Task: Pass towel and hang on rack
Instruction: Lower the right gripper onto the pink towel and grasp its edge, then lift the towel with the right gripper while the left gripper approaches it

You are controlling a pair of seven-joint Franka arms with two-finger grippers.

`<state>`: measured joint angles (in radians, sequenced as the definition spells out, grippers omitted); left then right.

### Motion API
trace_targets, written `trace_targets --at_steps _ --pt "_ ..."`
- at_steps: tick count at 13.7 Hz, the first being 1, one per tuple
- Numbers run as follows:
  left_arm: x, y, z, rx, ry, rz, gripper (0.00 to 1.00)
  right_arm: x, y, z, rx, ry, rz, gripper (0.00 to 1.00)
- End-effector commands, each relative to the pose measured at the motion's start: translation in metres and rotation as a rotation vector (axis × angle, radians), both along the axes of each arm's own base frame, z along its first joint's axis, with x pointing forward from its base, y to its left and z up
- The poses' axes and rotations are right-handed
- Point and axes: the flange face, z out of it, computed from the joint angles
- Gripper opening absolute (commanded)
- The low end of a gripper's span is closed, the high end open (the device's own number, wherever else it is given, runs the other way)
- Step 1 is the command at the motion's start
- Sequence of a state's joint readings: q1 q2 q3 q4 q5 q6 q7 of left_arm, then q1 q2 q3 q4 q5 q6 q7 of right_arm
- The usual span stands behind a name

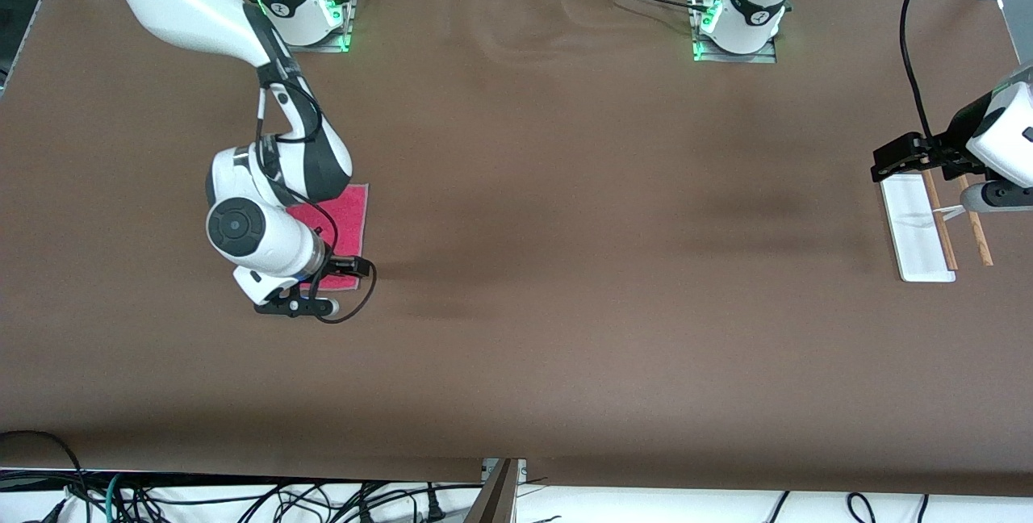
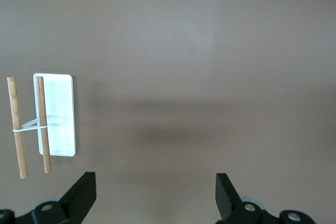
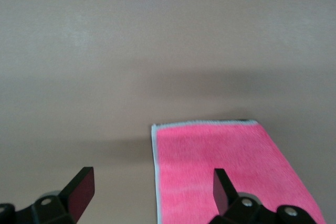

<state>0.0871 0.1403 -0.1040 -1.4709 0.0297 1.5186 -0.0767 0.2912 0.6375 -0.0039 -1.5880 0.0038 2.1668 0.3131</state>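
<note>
My right gripper takes the towel by its grey-hemmed edge (image 1: 343, 287) next, to pass it and hang it on the rack (image 1: 916, 224).
The pink-red towel (image 1: 345, 216) lies flat on the brown table toward the right arm's end; its grey hem shows along the towel (image 3: 231, 166) in the right wrist view. My right gripper (image 3: 152, 190) hovers low over one edge of it, open, one finger above the cloth and the other above bare table. The rack (image 1: 916, 224) stands at the left arm's end, a white base with two wooden rods (image 1: 941, 224). Beside the rack (image 2: 59, 114), my left gripper (image 2: 155, 190) hangs open over bare table, holding nothing.
Both arm bases (image 1: 738, 31) stand along the table's edge farthest from the front camera. A black cable (image 1: 912, 63) runs down to the left arm's wrist. Loose cables (image 1: 242, 499) lie below the table edge nearest the camera.
</note>
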Motion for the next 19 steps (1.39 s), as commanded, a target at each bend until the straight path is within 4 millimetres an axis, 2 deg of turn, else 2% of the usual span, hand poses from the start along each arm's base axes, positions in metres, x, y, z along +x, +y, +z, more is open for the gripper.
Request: trace_targets --at_steps 1,3,6,9,11,17,19 --pt "-0.004 0.004 0.003 0.009 0.012 0.000 1.00 0.006 0.001 -0.015 0.006 -0.024 -0.014 0.99" --pt "-0.004 0.003 0.004 0.009 0.010 -0.001 1.00 0.006 -0.001 -0.038 0.008 -0.024 -0.031 0.99" --pt "-0.004 0.005 0.005 0.009 0.009 -0.003 1.00 -0.006 0.003 -0.060 0.005 -0.019 -0.036 0.99" --pt "-0.004 0.001 0.010 0.006 0.000 -0.010 1.00 -0.011 0.002 -0.068 0.005 -0.024 -0.033 0.98" --pt "-0.003 -0.007 0.007 0.009 0.004 -0.027 1.00 -0.015 -0.001 -0.074 0.001 -0.011 -0.027 0.93" --pt "-0.002 -0.025 0.005 -0.006 0.004 -0.059 1.00 -0.022 -0.009 -0.083 -0.004 0.011 -0.013 0.66" --pt "-0.001 -0.028 0.006 -0.004 -0.006 -0.065 1.00 -0.023 -0.009 -0.083 -0.005 0.013 -0.013 0.46"
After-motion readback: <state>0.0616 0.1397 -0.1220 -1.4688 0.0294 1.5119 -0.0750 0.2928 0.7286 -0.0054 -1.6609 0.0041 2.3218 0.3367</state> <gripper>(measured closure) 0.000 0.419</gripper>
